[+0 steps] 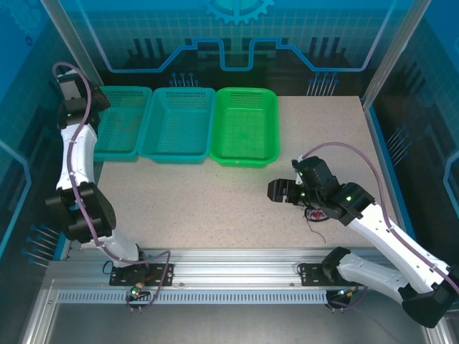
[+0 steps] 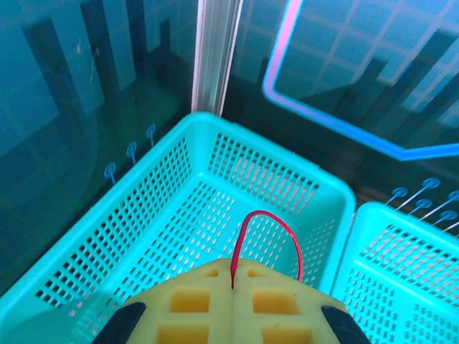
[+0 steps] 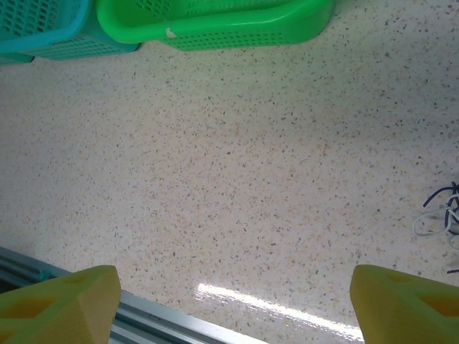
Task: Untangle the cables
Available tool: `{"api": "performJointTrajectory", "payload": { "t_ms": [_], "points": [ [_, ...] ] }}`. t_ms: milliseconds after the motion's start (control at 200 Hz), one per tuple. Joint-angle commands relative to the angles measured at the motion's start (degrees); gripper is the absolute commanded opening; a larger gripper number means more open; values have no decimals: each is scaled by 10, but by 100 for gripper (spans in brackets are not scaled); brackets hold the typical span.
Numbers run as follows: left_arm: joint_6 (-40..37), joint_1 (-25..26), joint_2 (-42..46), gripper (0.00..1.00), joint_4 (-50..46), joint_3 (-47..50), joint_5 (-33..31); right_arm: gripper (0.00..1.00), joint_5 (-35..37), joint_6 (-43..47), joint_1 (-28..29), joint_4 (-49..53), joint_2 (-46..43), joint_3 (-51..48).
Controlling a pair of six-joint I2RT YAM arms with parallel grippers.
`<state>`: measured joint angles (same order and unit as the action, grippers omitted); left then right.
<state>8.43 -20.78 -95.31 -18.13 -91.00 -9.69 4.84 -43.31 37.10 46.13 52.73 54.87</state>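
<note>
My right gripper should next grab the tangled bunch of cables point(image 3: 420, 224) on the table and bring it to my left gripper, as the cables there still need to be pulled apart.
My left gripper point(image 2: 233, 287) is shut on one end of a thin red cable point(image 2: 269, 218). The cable arcs up and over the yellow fingers, above the inside of the leftmost teal basket point(image 2: 93, 236). A small tangle of cables point(image 1: 314, 215), red and dark, lies on the table under my right arm. In the right wrist view, whitish and dark cables point(image 3: 439, 211) sit at the right edge. My right gripper point(image 3: 233, 308) hovers open over bare table to the left of the tangle, with nothing between its fingers; from above, the right gripper point(image 1: 276, 192) is at mid-right.
Three baskets stand in a row at the back: teal point(image 1: 122, 122), teal point(image 1: 178, 122) and green point(image 1: 246, 125). The green basket point(image 3: 215, 21) is ahead of my right gripper. An aluminium rail point(image 1: 237, 276) runs along the table's near edge.
</note>
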Motion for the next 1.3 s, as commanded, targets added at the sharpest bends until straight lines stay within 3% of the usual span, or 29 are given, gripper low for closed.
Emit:
{"api": "performJointTrajectory", "payload": {
  "t_ms": [0,40,85,300,450,630,725,855,965,1005,1120,1226,1296],
  "points": [
    [3,-7,-19,27,21,23,-23,85,-11,-7,7,18,-17,-4],
    [11,-7,-21,50,22,27,-16,85,-8,-9,7,19,-21,-7],
    [22,-7,-19,59,24,32,1,85,-2,-10,7,19,-25,-11],
    [82,28,78,63,44,92,68,89,100,-34,-10,73,-28,-9],
    [142,93,201,63,71,180,154,91,116,-36,-80,70,-33,-35],
    [183,258,326,60,94,298,207,91,36,-12,-244,35,-22,-97],
    [191,364,366,58,98,343,203,91,-4,8,-316,14,2,-122],
    [183,522,390,58,98,383,156,91,-42,10,-368,-11,48,-157],
    [161,632,372,59,86,398,110,88,-62,5,-380,-50,81,-191],
    [153,661,360,59,74,399,98,85,-68,1,-380,-66,91,-203],
    [137,707,334,59,57,407,87,61,-96,5,-379,-116,112,-231],
    [135,710,338,60,55,418,84,20,-109,39,-372,-142,123,-228],
    [126,710,354,60,51,424,72,6,-99,84,-343,-136,123,-203]
  ]
}}
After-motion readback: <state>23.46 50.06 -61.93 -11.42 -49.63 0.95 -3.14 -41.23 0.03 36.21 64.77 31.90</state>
